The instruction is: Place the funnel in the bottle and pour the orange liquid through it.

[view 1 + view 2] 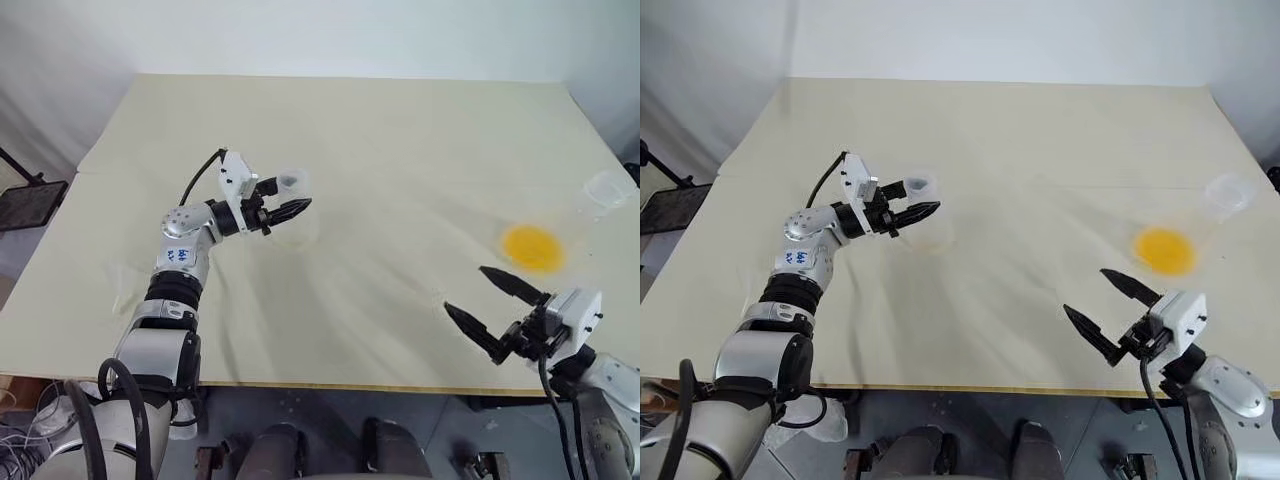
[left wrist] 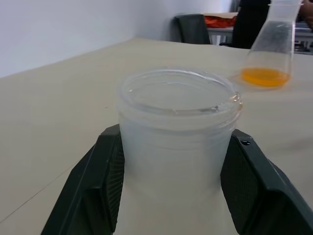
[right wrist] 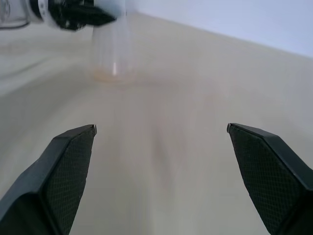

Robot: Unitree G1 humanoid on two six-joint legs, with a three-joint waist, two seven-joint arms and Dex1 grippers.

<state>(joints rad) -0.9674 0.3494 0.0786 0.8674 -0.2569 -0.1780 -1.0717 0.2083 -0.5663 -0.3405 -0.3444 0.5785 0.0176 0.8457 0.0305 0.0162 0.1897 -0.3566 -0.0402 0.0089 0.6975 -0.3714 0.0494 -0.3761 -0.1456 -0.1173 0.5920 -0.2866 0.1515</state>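
My left gripper should bring the bottle toward the table's middle before letting go, as the bottle's base is short of it in the fixed view.
The bottle (image 1: 291, 183), clear with a straight cylindrical neck, stands on the table at the centre-left. My left gripper (image 1: 295, 208) reaches in from the left, and in the left wrist view its black fingers (image 2: 98, 186) press both sides of the bottle's neck (image 2: 173, 132). The orange liquid (image 1: 530, 246) lies as a bright pool in the bottom of a larger clear flask (image 1: 607, 188) at the right. My right gripper (image 1: 465, 289) hovers wide open over the table's front right, holding nothing. I cannot make out the funnel.
The table (image 1: 380, 130) is a broad cream surface whose front edge runs just below my right gripper. A dark stand (image 1: 30, 200) sits off the table's left edge. Beyond the flask (image 2: 274, 44), in the left wrist view, stand a dark chair and other furniture.
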